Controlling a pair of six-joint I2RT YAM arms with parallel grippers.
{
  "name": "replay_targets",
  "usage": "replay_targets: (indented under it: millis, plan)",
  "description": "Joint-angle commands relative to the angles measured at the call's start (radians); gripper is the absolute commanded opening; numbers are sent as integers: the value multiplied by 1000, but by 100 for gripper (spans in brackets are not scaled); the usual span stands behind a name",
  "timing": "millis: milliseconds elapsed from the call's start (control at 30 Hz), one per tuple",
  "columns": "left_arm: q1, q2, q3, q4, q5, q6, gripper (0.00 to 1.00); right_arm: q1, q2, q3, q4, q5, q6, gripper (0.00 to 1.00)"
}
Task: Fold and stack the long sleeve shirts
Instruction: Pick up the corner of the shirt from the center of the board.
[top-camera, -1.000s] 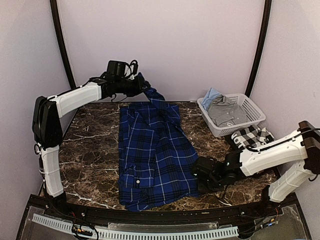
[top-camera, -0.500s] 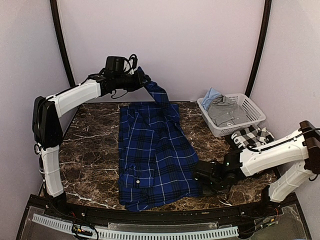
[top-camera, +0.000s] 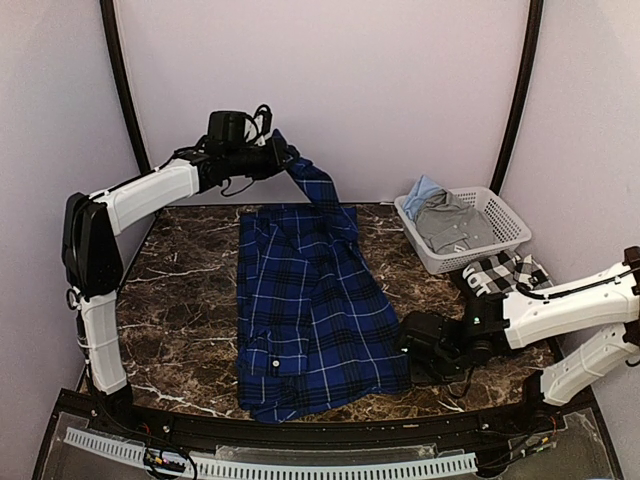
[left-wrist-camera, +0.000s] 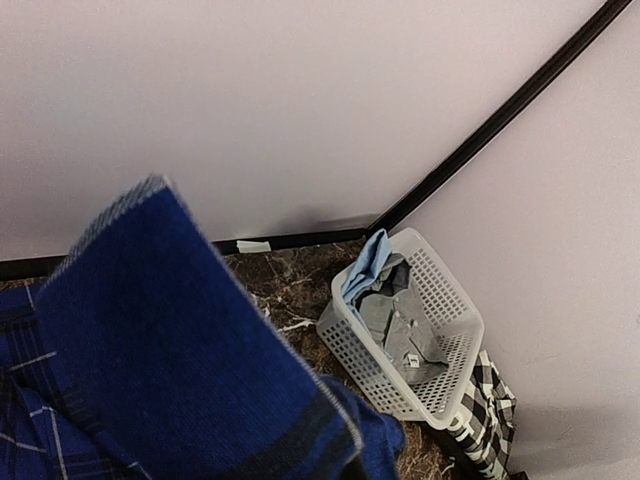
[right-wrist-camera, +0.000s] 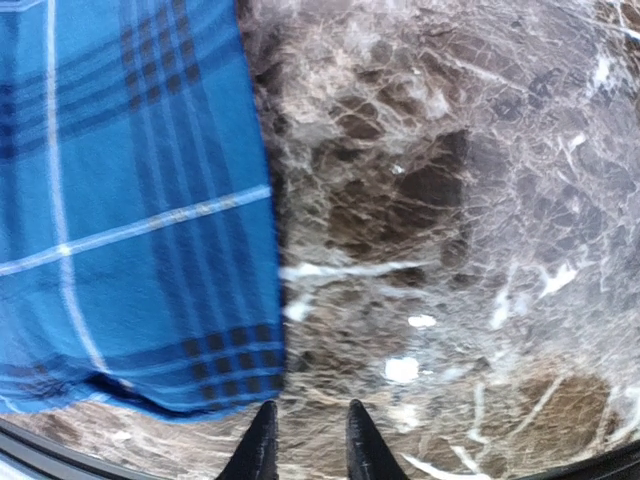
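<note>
My right gripper grabs the blue plaid shirt's side edge at the hem corner (right-wrist-camera: 272, 382) next, to fold that side of the shirt inward.
The royal blue plaid long sleeve shirt (top-camera: 310, 300) lies spread on the marble table, its hem toward the near edge. My left gripper (top-camera: 283, 163) is shut on a far corner of it and holds that cloth up above the table's back edge. In the left wrist view the blue cloth (left-wrist-camera: 150, 340) covers the fingers. My right gripper (top-camera: 408, 345) sits low on the table just right of the shirt's lower right edge (right-wrist-camera: 130, 200). Its fingertips (right-wrist-camera: 308, 445) stand a little apart with only bare marble between them. The black-and-white check shirt (top-camera: 505, 272) lies crumpled at the right.
A white plastic basket (top-camera: 432, 262) with grey and light blue clothes (top-camera: 452, 225) stands at the back right; the left wrist view shows the basket (left-wrist-camera: 370, 360) too, with the check shirt (left-wrist-camera: 485, 410) beside it. Walls close the back and sides.
My left gripper has lifted the blue cloth slightly higher and to the left. The right arm has drawn back a little to the right, off the shirt's edge.
</note>
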Motion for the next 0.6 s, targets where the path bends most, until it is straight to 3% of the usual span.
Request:
replay_targets:
  millis: [0, 167, 567]
  plan:
    - [17, -103, -28, 58, -8, 20, 0, -14, -47, -41, 122, 5, -11, 29]
    - [30, -130, -51, 63, -10, 19, 0, -55, -53, -83, 212, -19, -45, 36]
    - [58, -159, -83, 64, -13, 9, 0, -115, -89, -203, 466, -82, -100, 38]
